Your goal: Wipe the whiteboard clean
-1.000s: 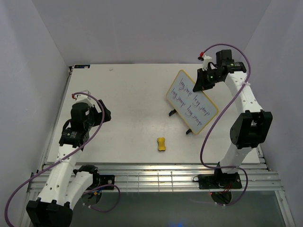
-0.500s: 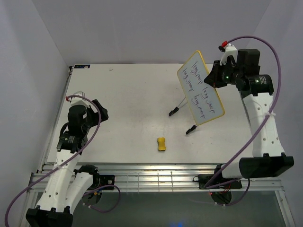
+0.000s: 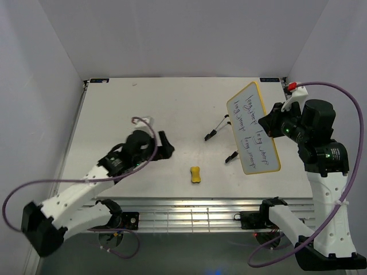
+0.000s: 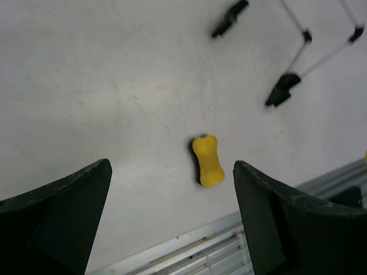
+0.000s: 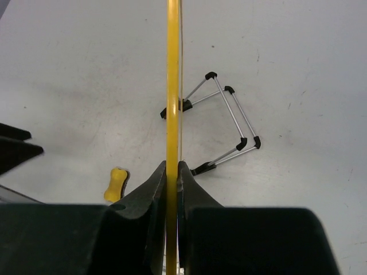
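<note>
The yellow eraser has its narrow middle [image 3: 195,175] for my left gripper to pick it up by next, so the eraser's dark bottom stays free to erase the whiteboard [image 3: 253,127].
The whiteboard [image 3: 253,127], white with a thin yellow frame and purple handwriting, is held tilted in the air at the right. My right gripper [image 3: 270,123] is shut on its edge. In the right wrist view the yellow frame [image 5: 171,86] runs edge-on between the shut fingers of my right gripper [image 5: 172,169]. The small yellow eraser [image 3: 196,175] lies on the table near the front. My left gripper [image 3: 164,145] is open and empty, just left of the eraser. In the left wrist view the eraser [image 4: 207,161] lies ahead of my left gripper [image 4: 172,189], between its spread fingers.
A wire stand [image 3: 219,127] with black feet lies on the white table [image 3: 143,109] below the lifted board; it also shows in the right wrist view [image 5: 229,117] and the left wrist view [image 4: 292,63]. A metal rail [image 3: 183,215] runs along the table's near edge.
My right arm has lifted the whiteboard off the wire stand and carried it right and nearer. My left arm has swung from the far left toward the eraser.
</note>
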`<state>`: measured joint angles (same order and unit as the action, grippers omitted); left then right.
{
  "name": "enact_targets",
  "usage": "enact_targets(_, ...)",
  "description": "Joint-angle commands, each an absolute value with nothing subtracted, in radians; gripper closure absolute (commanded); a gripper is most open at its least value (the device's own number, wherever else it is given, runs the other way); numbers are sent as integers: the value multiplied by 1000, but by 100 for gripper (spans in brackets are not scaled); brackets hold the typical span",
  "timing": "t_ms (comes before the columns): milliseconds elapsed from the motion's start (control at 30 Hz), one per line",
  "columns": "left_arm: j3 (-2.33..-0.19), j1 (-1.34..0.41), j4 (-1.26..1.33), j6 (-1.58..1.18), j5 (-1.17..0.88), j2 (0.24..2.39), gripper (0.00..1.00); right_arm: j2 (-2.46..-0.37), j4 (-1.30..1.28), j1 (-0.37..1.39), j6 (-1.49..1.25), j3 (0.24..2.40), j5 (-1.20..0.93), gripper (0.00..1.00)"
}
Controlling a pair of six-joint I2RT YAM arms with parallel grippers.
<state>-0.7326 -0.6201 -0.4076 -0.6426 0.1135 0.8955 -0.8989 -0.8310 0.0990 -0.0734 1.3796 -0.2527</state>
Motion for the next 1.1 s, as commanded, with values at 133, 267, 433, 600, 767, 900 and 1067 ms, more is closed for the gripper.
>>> enact_targets(133,-1058,-1176,-655,-945,640,1451,2,-790,-718,98,-74,1341,-146,92)
enact_targets(267,-1202,-1256,-779,-1083,699,1643,2,-752,-729,100,-68,1315,-126,92)
enact_targets(433,-1256,-1272,-808,-1118,699,1804,2,-736,-742,100,-61,1312,-150,92)
enact_targets(600,-1304,-1269,-795,-1083,695,1882,13,-727,-742,100,-43,1309,-205,92)
enact_targets(767,-1296,-1262,-732,-1055,673,1888,24,-727,-742,100,-35,1292,-222,92)
enact_targets(900,-1293,-1261,-707,-1032,666,1876,24,-727,-742,101,-32,1284,-235,92)
enact_targets(1067,-1279,-1243,-657,-999,641,1871,24,-729,-742,100,-29,1273,-250,92)
